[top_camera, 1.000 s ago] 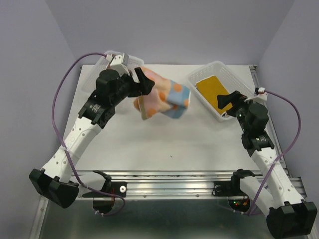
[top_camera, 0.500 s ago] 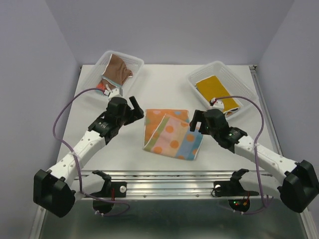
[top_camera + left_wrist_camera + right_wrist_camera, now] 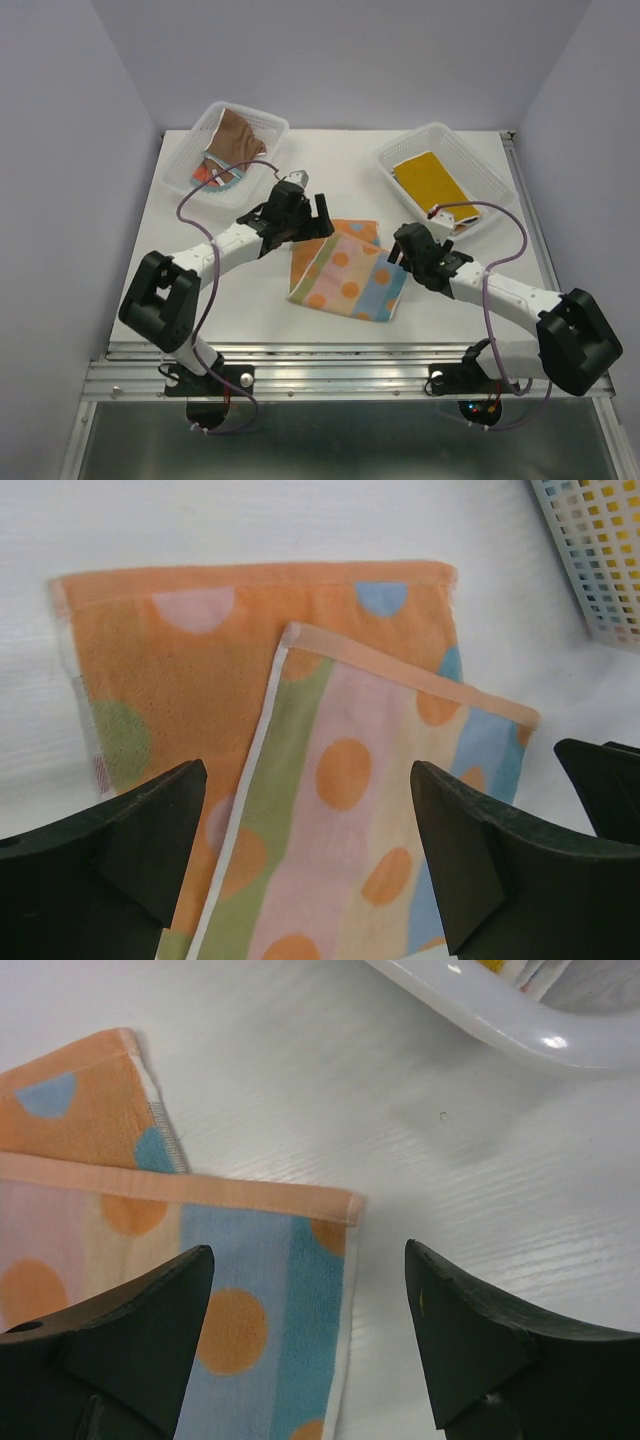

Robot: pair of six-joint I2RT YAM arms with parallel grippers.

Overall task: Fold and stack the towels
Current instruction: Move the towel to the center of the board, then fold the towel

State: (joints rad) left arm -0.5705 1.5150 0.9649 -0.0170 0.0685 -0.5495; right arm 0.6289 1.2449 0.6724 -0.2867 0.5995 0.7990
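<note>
I will straighten the towel's uneven fold next, so my left gripper will grab the striped top layer's far corner (image 3: 337, 236) (image 3: 291, 637) lying over the orange layer.
A pastel spotted towel (image 3: 345, 270) lies on the table's middle, folded unevenly, its striped top layer offset over an orange layer. My left gripper (image 3: 305, 222) hovers open over its far edge; in the left wrist view the towel (image 3: 340, 770) fills the gap between my open fingers (image 3: 110, 880). My right gripper (image 3: 397, 252) is open over the towel's far right corner (image 3: 250, 1250), touching nothing. A brown towel (image 3: 238, 135) lies in the left basket (image 3: 268, 124). A mustard yellow towel (image 3: 432, 180) lies in the right basket (image 3: 395, 152).
Another cloth with red and blue (image 3: 212, 172) sits under the brown one. The right basket's rim shows at the top of the right wrist view (image 3: 520, 1030) and its mesh in the left wrist view (image 3: 600, 550). Grey walls enclose the table.
One second ago my left gripper held the spotted towel in the air; it now lies on the table. Both grippers have moved in over its far edge, open.
</note>
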